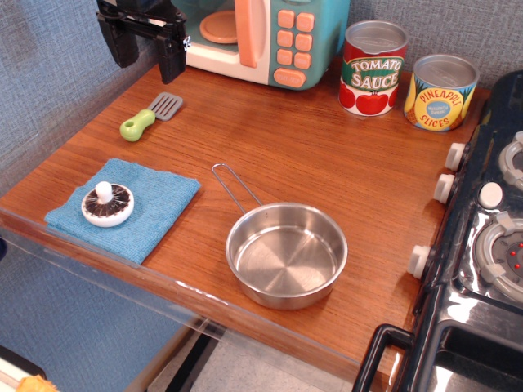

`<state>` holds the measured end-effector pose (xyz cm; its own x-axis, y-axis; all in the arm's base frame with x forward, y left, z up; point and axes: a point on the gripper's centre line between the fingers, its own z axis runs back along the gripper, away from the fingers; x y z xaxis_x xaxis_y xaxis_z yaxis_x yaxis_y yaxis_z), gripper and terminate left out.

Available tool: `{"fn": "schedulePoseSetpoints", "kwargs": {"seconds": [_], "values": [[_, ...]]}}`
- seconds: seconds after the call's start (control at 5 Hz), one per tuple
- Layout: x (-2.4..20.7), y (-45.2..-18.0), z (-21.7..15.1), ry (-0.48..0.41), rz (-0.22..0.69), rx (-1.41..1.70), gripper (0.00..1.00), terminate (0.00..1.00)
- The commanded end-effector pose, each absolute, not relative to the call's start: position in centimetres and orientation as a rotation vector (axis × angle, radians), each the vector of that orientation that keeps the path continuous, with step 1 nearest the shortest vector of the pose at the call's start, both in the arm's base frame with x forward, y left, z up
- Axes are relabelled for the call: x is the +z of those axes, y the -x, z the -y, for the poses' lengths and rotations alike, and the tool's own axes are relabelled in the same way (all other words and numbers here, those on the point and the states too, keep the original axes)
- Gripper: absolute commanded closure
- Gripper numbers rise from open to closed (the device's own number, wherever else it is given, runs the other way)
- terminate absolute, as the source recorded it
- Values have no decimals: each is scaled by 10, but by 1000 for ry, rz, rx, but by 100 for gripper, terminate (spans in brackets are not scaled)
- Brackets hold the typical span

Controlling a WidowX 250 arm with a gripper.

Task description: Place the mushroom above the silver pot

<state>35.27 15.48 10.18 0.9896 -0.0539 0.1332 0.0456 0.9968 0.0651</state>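
Observation:
My gripper grabs the mushroom's white stem [104,192] next, to place the mushroom above the silver pot [286,254].
The mushroom [107,204] lies gills-up, white stem knob pointing up, on a blue cloth [159,208] at the front left of the wooden counter. The silver pot [286,254] stands empty near the front edge, right of the cloth, its thin wire handle [234,187] pointing back-left. My gripper [147,51] hangs at the top left, high above the counter's back left corner, far from both. Its two black fingers [171,57] stand apart and hold nothing.
A green-handled toy spatula [149,117] lies at the back left. A toy microwave [253,37] stands at the back. Tomato sauce [373,68] and pineapple [440,92] cans stand at the back right. A black toy stove [482,245] borders the right side.

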Motion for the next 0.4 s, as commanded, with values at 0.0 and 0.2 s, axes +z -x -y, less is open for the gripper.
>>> {"fn": "schedulePoseSetpoints", "kwargs": {"seconds": [0.0,0.2], "values": [[102,-353,-155,-62,135,-50,0,0],[101,-320,-154,-60,123,-67,0,0]]}}
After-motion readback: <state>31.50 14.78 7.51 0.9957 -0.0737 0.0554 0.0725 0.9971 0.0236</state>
